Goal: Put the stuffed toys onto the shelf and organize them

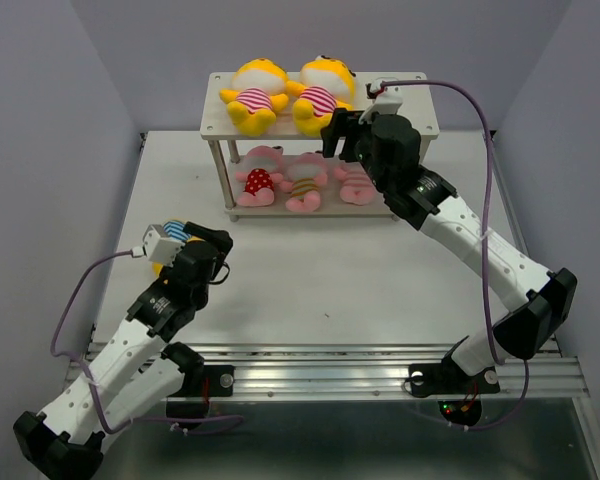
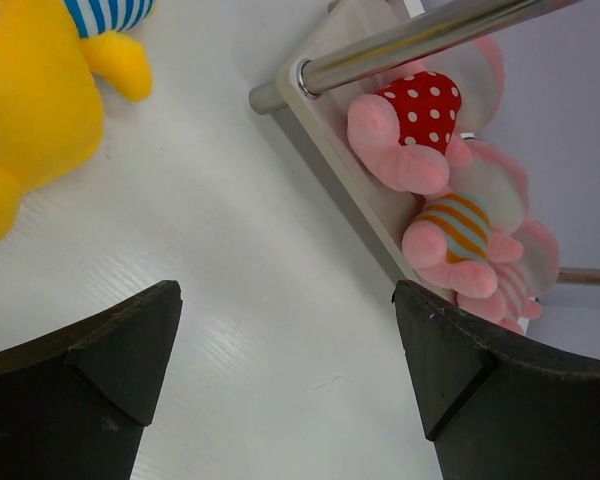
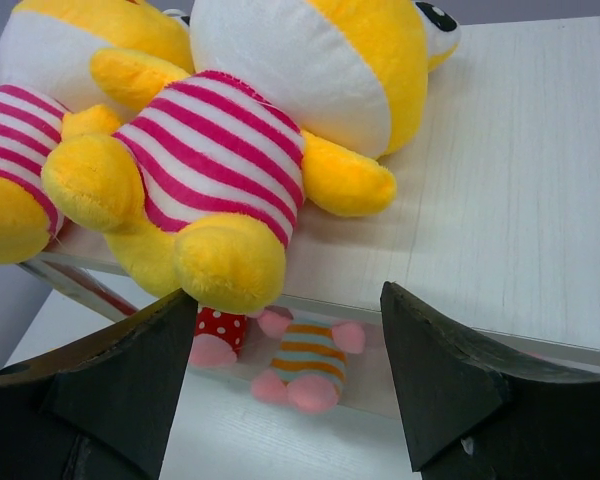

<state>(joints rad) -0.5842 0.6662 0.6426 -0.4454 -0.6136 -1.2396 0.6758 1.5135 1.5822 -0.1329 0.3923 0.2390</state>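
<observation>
My left gripper grabs the yellow toy by its big yellow end (image 2: 38, 103) next, which leaves the blue striped shirt free for my right gripper to grab and shelve.
The shelf (image 1: 420, 110) stands at the back. Two yellow toys in pink striped shirts (image 1: 255, 95) (image 1: 320, 95) lie on its top board. Three pink toys (image 1: 260, 180) (image 1: 306, 185) (image 1: 356, 182) lie on the lower board. A third yellow toy in a blue striped shirt (image 2: 40, 90) lies on the table at the left, mostly hidden under my left arm in the top view. My left gripper (image 2: 285, 340) is open and empty over the table, right of that toy. My right gripper (image 3: 285, 330) is open and empty at the front edge of the top board, by the right yellow toy's foot (image 3: 225, 262).
The shelf's metal leg (image 2: 410, 40) and lower board edge run close to my left gripper. The top board has bare room right of the yellow toys (image 3: 520, 200). Purple cables trail from both wrists. Grey walls enclose the table.
</observation>
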